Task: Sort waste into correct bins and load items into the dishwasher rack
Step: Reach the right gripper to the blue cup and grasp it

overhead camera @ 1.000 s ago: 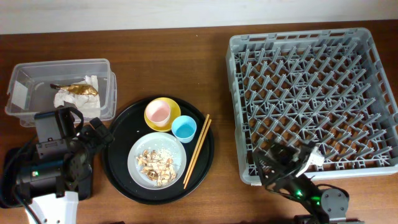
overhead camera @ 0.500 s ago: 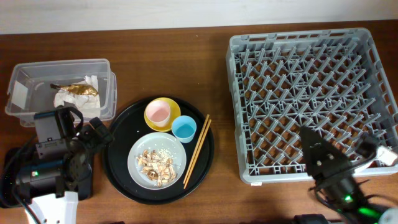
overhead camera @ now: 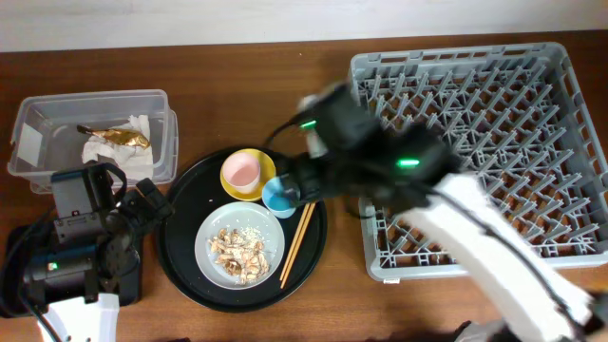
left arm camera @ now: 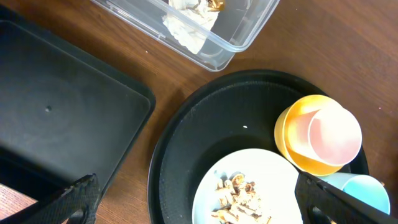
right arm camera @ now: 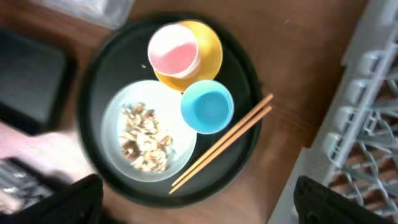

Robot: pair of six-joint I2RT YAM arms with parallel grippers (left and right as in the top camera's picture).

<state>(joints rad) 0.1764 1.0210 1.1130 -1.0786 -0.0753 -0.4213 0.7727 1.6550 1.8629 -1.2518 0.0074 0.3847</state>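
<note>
My right gripper next needs to grab the cup's rim at one side, to tip the light-blue cup [overhead camera: 280, 197] over and load it into the rack.
On the round black tray [overhead camera: 185, 237] a pink cup [overhead camera: 241, 171] sits in the yellow bowl [overhead camera: 263, 167]. Beside them are the light-blue cup [overhead camera: 280, 197], the chopsticks [overhead camera: 299, 237] and the grey plate [overhead camera: 214, 228] bearing food scraps [overhead camera: 237, 252]. The napkin and gold wrapper [overhead camera: 114, 142] lie in the clear box [overhead camera: 95, 100]. The rack [overhead camera: 494, 142] fills the right. My right gripper [right arm camera: 199, 202] hovers open over the tray, blurred in the overhead view. My left gripper [left arm camera: 202, 205] is open by the round tray's left edge, holding nothing.
The flat black rectangular tray [left arm camera: 56, 118] lies left of the round tray, mostly under my left arm in the overhead view. My right arm stretches across the rack from its front edge to its left edge. Bare brown table runs between the round tray and the rack.
My right arm has swung from the rack's front edge at the lower right to above the round tray, near the light-blue cup. The left arm and all objects are unmoved.
</note>
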